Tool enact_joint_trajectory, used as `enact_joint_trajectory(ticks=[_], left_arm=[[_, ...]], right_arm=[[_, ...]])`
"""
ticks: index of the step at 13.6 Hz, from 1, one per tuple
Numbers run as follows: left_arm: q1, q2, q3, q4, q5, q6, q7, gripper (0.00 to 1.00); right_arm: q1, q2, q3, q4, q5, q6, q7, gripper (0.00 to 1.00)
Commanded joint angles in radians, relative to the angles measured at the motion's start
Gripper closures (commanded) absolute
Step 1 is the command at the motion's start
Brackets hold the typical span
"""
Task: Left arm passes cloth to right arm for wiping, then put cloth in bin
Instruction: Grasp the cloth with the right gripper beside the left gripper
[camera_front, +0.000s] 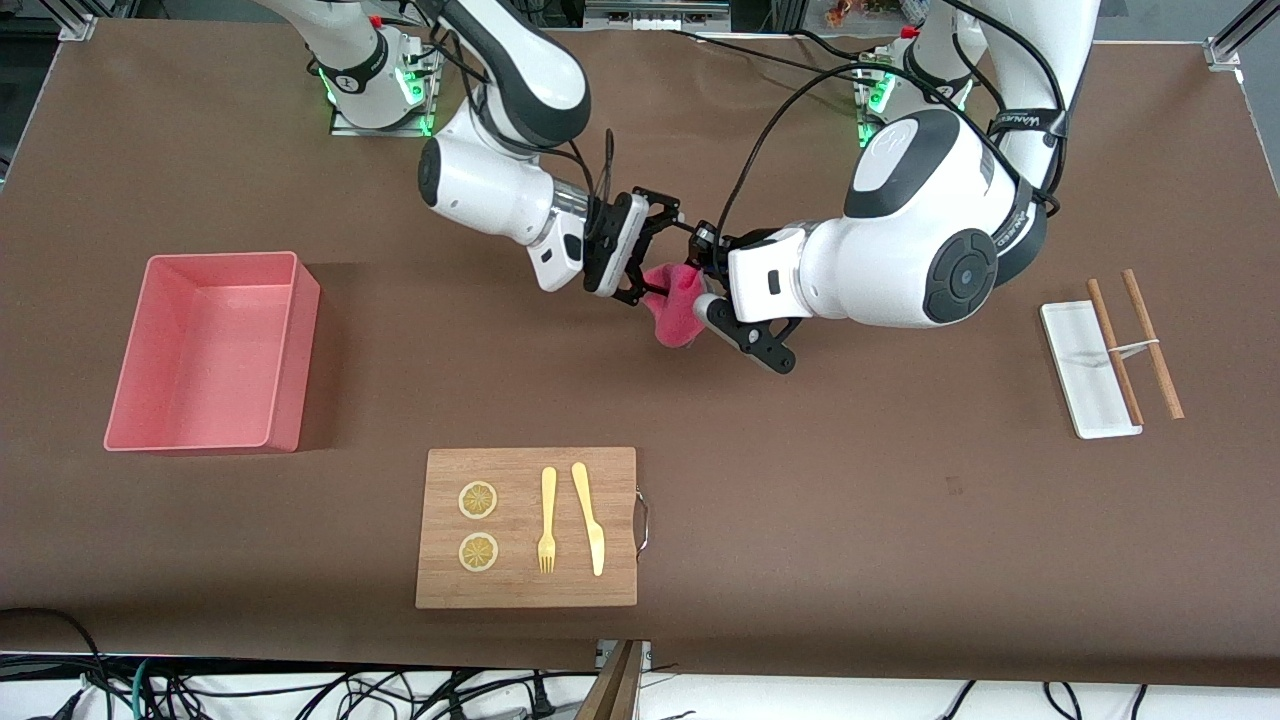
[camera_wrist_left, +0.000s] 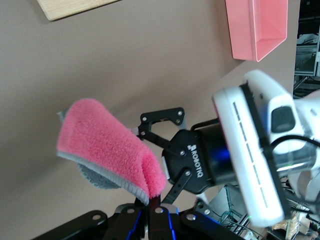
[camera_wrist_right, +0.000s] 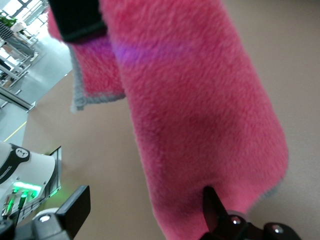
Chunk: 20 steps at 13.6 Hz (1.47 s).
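Observation:
My right gripper takes hold of the pink cloth (camera_wrist_right: 200, 105) beside my left gripper's fingers next, to take over the wiping from my left gripper.
The pink cloth (camera_front: 674, 310) hangs in the air over the middle of the table, a folded fuzzy piece with a grey edge (camera_wrist_left: 107, 147). My left gripper (camera_front: 702, 285) is shut on one corner of it, the fingertips pinched together (camera_wrist_left: 153, 206). My right gripper (camera_front: 666, 258) faces it from the right arm's end with its fingers open wide. In the right wrist view the cloth (camera_wrist_right: 200, 105) fills most of the frame and lies against one finger (camera_wrist_right: 216, 205) of the right gripper (camera_wrist_right: 145, 212). The other finger stands apart from it. The bin (camera_front: 292, 372) stands toward the right arm's end, nothing in it.
A wooden cutting board (camera_front: 620, 470) with two lemon slices, a fork (camera_front: 547, 520) and a knife (camera_front: 589, 515) lies nearer the front camera. A white tray (camera_front: 1085, 375) and brown chopsticks (camera_front: 1152, 345) lie toward the left arm's end.

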Motion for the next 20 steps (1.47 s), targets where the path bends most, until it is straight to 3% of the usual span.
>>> enact_joint_trajectory(ticks=[1, 2, 3, 5, 6, 8, 17, 20], left_arm=[[-0.008, 0.014, 0.013, 0.033, -0.023, -0.006, -0.029, 1.0], [-0.008, 0.014, 0.013, 0.033, -0.023, -0.006, -0.026, 1.0], [-0.008, 0.014, 0.013, 0.033, -0.021, -0.006, -0.025, 1.0], [-0.008, 0.014, 0.013, 0.033, -0.021, -0.004, -0.021, 1.0], [-0.007, 0.014, 0.014, 0.034, -0.021, -0.004, -0.021, 1.0], [-0.007, 0.014, 0.014, 0.034, -0.023, -0.004, -0.029, 1.0], [-0.005, 0.014, 0.014, 0.034, -0.023, -0.004, -0.029, 1.0], [-0.005, 0.014, 0.014, 0.034, -0.023, -0.006, -0.029, 1.0]], right_arm=[[0.012, 0.028, 0.0, 0.032, 0.022, 0.03, 0.005, 0.01], [0.012, 0.033, -0.002, 0.032, 0.018, 0.035, 0.002, 0.11], [0.012, 0.036, -0.001, 0.035, 0.018, 0.046, -0.003, 0.28], [0.012, 0.044, -0.002, 0.044, 0.015, 0.05, -0.014, 0.71], [0.012, 0.044, -0.002, 0.044, 0.006, 0.052, -0.015, 0.84], [0.009, 0.042, -0.002, 0.046, -0.04, 0.05, 0.001, 0.98], [-0.004, 0.009, -0.004, 0.044, -0.037, 0.033, 0.041, 1.0], [-0.03, -0.031, -0.007, 0.02, -0.038, -0.031, 0.046, 1.0]])
